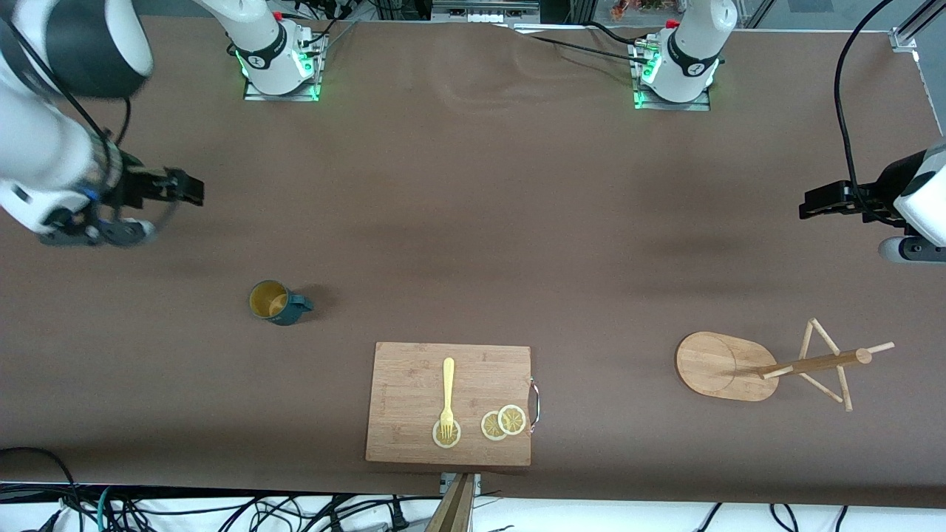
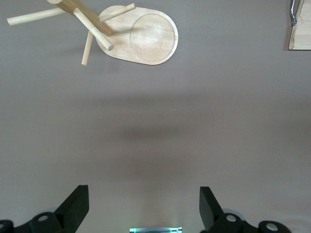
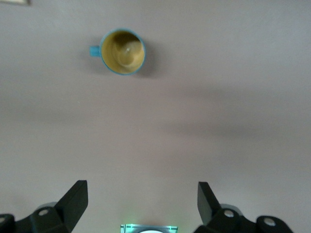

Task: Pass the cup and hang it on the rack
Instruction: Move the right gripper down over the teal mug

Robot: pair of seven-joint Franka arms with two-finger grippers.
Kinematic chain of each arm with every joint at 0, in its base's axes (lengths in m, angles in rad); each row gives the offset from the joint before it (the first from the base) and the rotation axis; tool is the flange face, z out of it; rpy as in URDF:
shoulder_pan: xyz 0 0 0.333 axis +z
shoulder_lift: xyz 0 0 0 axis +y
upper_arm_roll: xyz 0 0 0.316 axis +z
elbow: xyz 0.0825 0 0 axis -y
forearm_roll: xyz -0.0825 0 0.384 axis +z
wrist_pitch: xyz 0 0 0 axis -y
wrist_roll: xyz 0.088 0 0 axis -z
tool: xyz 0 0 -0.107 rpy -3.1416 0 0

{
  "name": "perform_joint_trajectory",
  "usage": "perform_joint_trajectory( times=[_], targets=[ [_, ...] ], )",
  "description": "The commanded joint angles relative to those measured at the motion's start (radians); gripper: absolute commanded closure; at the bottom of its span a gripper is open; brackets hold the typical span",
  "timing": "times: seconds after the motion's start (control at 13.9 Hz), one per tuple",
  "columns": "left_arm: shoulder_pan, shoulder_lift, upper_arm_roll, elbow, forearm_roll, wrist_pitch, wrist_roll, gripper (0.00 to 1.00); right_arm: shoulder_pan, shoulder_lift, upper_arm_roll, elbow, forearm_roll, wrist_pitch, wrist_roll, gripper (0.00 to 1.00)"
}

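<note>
My right gripper grabs the cup by its rim (image 1: 258,285) next, leaving the dark teal cup's handle (image 1: 303,303) free for the pass.
The dark teal cup (image 1: 277,301) stands upright on the brown table toward the right arm's end, its handle pointing toward the board. It also shows in the right wrist view (image 3: 122,52), yellowish inside. The wooden rack (image 1: 720,366) stands toward the left arm's end, with its pole and thin pegs (image 1: 813,362); it also shows in the left wrist view (image 2: 146,39). My right gripper (image 1: 194,191) (image 3: 142,191) is open and empty, up over bare table apart from the cup. My left gripper (image 1: 809,203) (image 2: 144,194) is open and empty, up over bare table apart from the rack.
A bamboo cutting board (image 1: 414,377) with a metal handle lies near the front edge, between cup and rack. A yellow fork (image 1: 447,399) and lemon slices (image 1: 502,423) lie on it. Its corner shows in the left wrist view (image 2: 301,34).
</note>
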Motion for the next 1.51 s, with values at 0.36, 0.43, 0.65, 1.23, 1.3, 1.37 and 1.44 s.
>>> perform_joint_trajectory(
  times=[0.36,0.43,0.65,1.23,1.3,1.37,1.44],
  targets=[
    [-0.004,0.016,0.002,0.034,0.007,-0.008,0.001,0.00,-0.014,0.233,0.003,0.006,0.046,0.215,-0.062,0.00],
    [-0.004,0.016,0.002,0.034,0.007,-0.008,0.001,0.00,-0.011,0.257,0.003,-0.006,0.046,0.261,-0.059,0.01],
    [-0.004,0.016,0.002,0.034,0.007,-0.008,0.001,0.00,-0.014,0.287,0.003,0.004,0.069,0.301,-0.059,0.01],
    [-0.004,0.017,0.002,0.034,0.005,-0.008,0.001,0.00,-0.014,0.382,0.003,0.013,0.073,0.433,-0.064,0.17],
    [-0.004,0.017,0.002,0.034,0.007,-0.008,0.001,0.00,-0.014,0.395,0.003,0.019,0.072,0.440,-0.064,0.18],
    [-0.004,0.017,0.002,0.034,0.007,-0.008,0.001,0.00,-0.014,0.411,0.004,0.033,0.073,0.453,-0.064,0.20],
    [-0.004,0.017,0.002,0.034,0.005,-0.008,0.001,0.00,-0.014,0.423,0.004,0.035,0.073,0.469,-0.065,0.22]
  ],
)
